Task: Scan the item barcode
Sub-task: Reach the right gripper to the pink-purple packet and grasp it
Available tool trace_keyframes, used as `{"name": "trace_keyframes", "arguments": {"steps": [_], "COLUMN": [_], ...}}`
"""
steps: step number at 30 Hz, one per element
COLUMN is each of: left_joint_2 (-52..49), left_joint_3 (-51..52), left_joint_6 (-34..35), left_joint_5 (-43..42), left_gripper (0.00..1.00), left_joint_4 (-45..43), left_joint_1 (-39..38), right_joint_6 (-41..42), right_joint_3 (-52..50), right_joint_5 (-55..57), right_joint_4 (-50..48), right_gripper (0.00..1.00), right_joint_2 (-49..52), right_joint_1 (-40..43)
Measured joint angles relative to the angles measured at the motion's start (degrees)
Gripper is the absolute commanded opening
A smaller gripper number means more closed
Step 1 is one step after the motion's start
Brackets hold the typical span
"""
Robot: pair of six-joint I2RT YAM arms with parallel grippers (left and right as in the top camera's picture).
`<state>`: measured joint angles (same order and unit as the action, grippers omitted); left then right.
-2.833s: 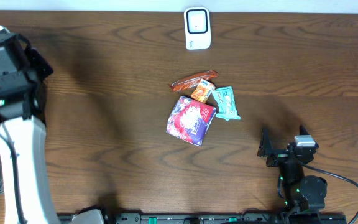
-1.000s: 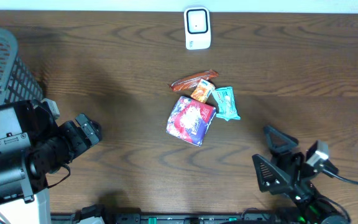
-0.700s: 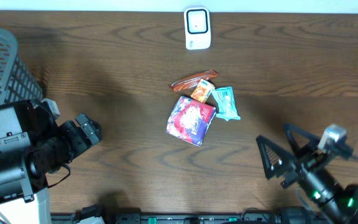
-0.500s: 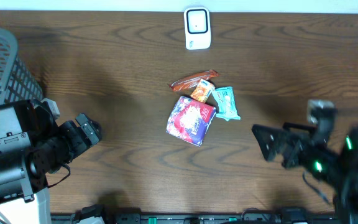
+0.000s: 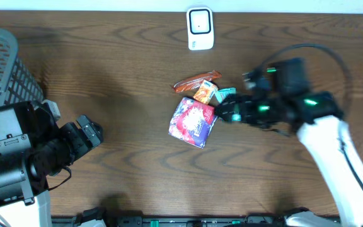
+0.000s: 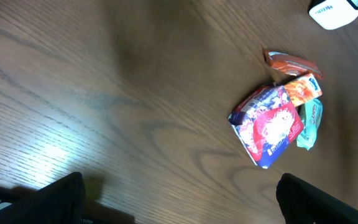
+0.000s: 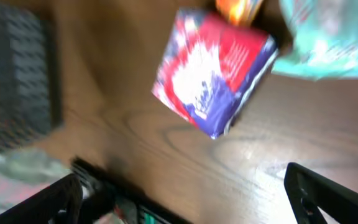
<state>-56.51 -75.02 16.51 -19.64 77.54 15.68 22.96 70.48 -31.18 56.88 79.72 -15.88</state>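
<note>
I need to grab the red-and-blue packet by its edge with my right gripper next, so that I can turn the packet for scanning.
A pile of items lies mid-table: a red-and-blue packet (image 5: 193, 122) (image 6: 267, 124) (image 7: 213, 78), a small orange packet (image 5: 205, 93) (image 6: 302, 88), a red-brown bar (image 5: 196, 81) (image 6: 288, 62) and a teal packet (image 5: 227, 94) (image 6: 309, 115) (image 7: 325, 43). The white scanner (image 5: 200, 28) (image 6: 334, 11) stands at the far edge. My right gripper (image 5: 224, 110) (image 7: 185, 199) hovers open over the teal packet's near end, beside the red-and-blue packet, blurred and holding nothing. My left gripper (image 5: 90, 132) (image 6: 185, 211) hangs open and empty, well to the left of the pile.
A grey mesh basket (image 5: 2, 63) stands at the table's left edge, behind the left arm. The right arm's white link (image 5: 333, 151) stretches from the front right toward the pile. Bare wood surrounds the items.
The right arm swung from the front right corner up and left to the pile, gripper still open. The left arm turned its gripper toward the pile, and the items have not moved.
</note>
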Motion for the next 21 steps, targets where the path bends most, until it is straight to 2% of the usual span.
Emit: {"name": "trace_keyframes", "arguments": {"steps": [5,10,14,18,21], "left_joint_2": [0.0,0.0,0.0,0.0,0.0], "left_joint_3": [0.0,0.0,0.0,0.0,0.0], "left_joint_6": [0.0,0.0,0.0,0.0,0.0], "left_joint_5": [0.0,0.0,0.0,0.0,0.0], "left_gripper": [0.98,0.98,0.98,0.98,0.98], "left_joint_4": [0.0,0.0,0.0,0.0,0.0], "left_joint_1": [0.0,0.0,0.0,0.0,0.0], "right_joint_6": [3.6,4.8,5.6,5.8,5.9], "right_joint_3": [0.0,0.0,0.0,0.0,0.0], "right_joint_5": [6.0,8.9,9.6,9.3,9.0], "right_joint_4": [-4.4,-8.9,-9.2,-10.0,-11.9], "right_gripper": [0.98,0.94,0.76,0.67,0.56], "right_joint_2": [9.1,13.9,16.9,22.2,26.2], "right_joint_1": [-7.4,-8.1,-8.2,-8.4,-9.0]}}
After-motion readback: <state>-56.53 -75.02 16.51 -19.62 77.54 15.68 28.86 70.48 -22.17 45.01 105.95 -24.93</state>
